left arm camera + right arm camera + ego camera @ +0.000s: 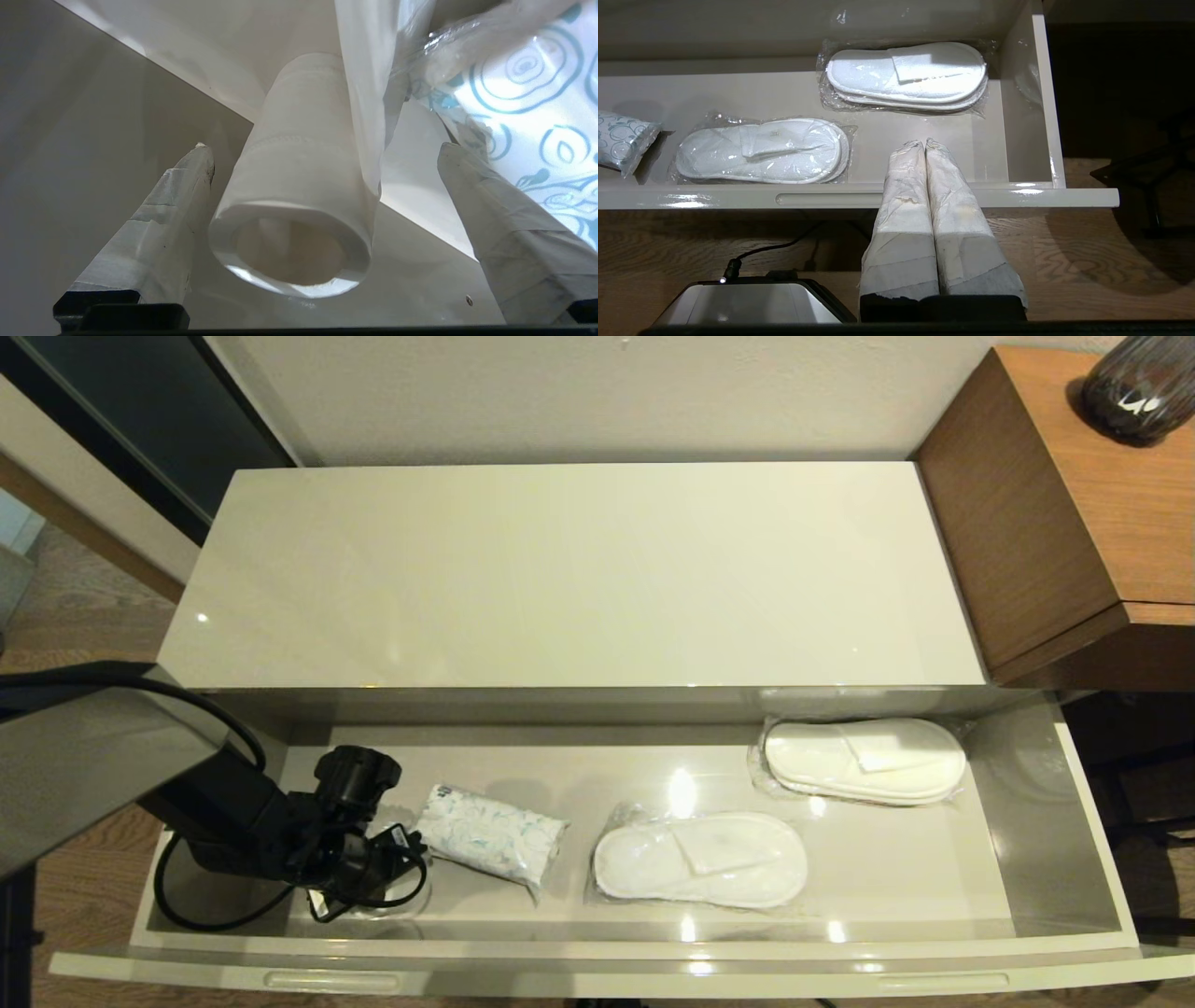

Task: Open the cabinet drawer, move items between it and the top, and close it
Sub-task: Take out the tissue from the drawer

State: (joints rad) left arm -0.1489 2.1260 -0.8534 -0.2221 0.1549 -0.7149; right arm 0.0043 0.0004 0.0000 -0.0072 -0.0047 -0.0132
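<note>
My left gripper grabs the white roll by its rounded sides next, to shift it from the drawer to the cabinet top.
The cabinet drawer is pulled out below the bare cream-white top. My left gripper reaches down into the drawer's left end. In the left wrist view it is open, its taped fingers on either side of an unwrapped white paper roll with a hollow core and a loose sheet, not pressing it. A blue-swirl tissue pack lies just to its right. Two bagged pairs of white slippers lie further right. My right gripper is shut and empty, held in front of the drawer's front edge.
A brown wood-grain cabinet with a dark vase stands against the right end of the top. The drawer's side walls hem in the left arm. My base and wood floor lie before the drawer.
</note>
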